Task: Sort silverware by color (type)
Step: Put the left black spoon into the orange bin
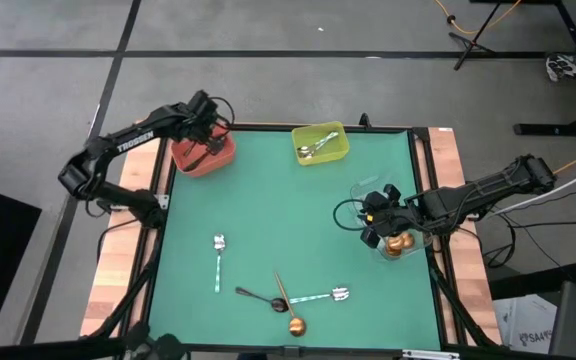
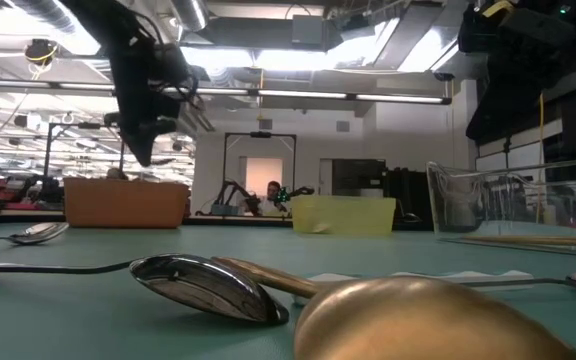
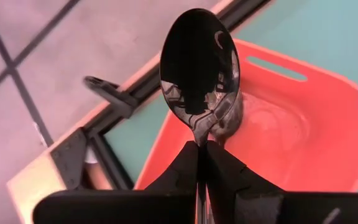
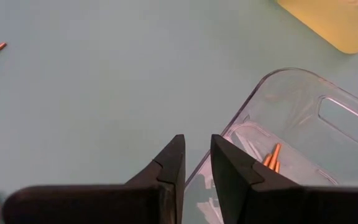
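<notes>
Beyond the fingers, the black spoon's bowl (image 3: 199,68) overlaps the red bin's rim (image 3: 158,144), so the spoon goes down inside before my left gripper releases it.
My left gripper (image 1: 206,140) hangs over the red bin (image 1: 218,160) at the table's far left, shut on a black spoon (image 3: 197,68). My right gripper (image 4: 196,155) waits slightly open over the left rim of the clear bin (image 1: 413,245), with nothing between its fingers. That bin holds copper spoons (image 1: 396,244). Silver spoons (image 1: 313,146) lie in the yellow-green bin (image 1: 336,150). Flat on the green mat lie a silver spoon (image 1: 218,262), a black spoon (image 1: 256,295), a copper spoon (image 1: 288,305) crossing it, and another silver spoon (image 1: 323,296). My left gripper pinches the black spoon's neck (image 3: 199,138), right below the bowl, between its two fingers. The fingers slant down from the table's left, and the spoon runs on along them. Its bowl (image 3: 197,62) sticks out past the fingertips, clear of everything, above the red bin's inside.
The table's black frame and wooden edge (image 3: 73,162) run just outside the red bin. The three bins line the mat's far and right sides. The loose spoons crowd the near middle. Bare mat (image 1: 288,220) lies between the two arms.
</notes>
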`<state>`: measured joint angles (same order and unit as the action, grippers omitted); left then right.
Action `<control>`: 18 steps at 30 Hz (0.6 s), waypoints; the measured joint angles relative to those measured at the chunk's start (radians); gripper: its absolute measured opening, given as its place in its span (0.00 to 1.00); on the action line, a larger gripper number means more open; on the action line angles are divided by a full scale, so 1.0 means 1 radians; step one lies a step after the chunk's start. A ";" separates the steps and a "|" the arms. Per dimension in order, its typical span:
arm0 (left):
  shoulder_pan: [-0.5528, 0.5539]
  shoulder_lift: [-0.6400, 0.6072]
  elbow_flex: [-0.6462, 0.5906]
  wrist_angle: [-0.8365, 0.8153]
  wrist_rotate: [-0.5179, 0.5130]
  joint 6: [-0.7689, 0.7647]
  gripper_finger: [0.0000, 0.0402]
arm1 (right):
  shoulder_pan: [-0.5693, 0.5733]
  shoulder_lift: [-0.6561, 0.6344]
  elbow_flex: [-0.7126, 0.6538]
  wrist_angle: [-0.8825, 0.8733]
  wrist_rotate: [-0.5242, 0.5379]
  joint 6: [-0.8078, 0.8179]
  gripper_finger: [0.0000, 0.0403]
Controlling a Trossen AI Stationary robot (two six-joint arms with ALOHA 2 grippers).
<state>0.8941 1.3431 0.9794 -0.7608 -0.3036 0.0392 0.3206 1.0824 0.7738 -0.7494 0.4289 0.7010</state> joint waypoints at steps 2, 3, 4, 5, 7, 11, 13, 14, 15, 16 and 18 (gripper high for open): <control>0.007 0.028 0.000 0.010 0.032 0.000 0.03 | 0.000 0.000 0.000 0.000 0.000 0.000 0.17; 0.009 0.044 0.000 0.013 0.046 0.000 0.03 | 0.000 0.000 0.000 0.000 0.001 0.000 0.17; 0.010 0.058 0.000 0.017 0.058 0.000 0.03 | 0.000 0.000 0.000 0.000 0.001 0.000 0.17; 0.011 0.073 0.000 0.018 0.063 0.000 0.03 | 0.000 0.000 0.000 0.000 0.001 0.000 0.17; 0.011 0.100 0.000 0.017 0.063 0.000 0.03 | 0.000 0.000 0.000 0.000 0.001 0.000 0.17; 0.011 0.148 0.000 0.017 0.063 0.000 0.03 | 0.000 0.000 0.000 0.000 0.001 0.000 0.17; 0.011 0.171 0.000 0.016 0.062 0.006 0.03 | 0.000 0.000 0.000 0.000 0.001 0.000 0.17; 0.011 0.179 0.000 0.016 0.062 0.019 0.03 | 0.000 0.000 0.000 0.000 0.001 0.000 0.17; 0.011 0.188 0.000 0.015 0.062 0.028 0.03 | 0.000 0.000 0.000 0.000 0.001 0.000 0.17; 0.011 0.195 0.000 0.014 0.062 0.035 0.03 | 0.000 0.000 0.000 0.000 0.001 0.000 0.17; 0.011 0.209 0.000 0.014 0.060 0.044 0.03 | 0.000 0.000 0.000 -0.001 0.001 0.000 0.17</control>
<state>0.9051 1.5525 0.9794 -0.7471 -0.2437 0.0834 0.3206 1.0824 0.7734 -0.7502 0.4301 0.7006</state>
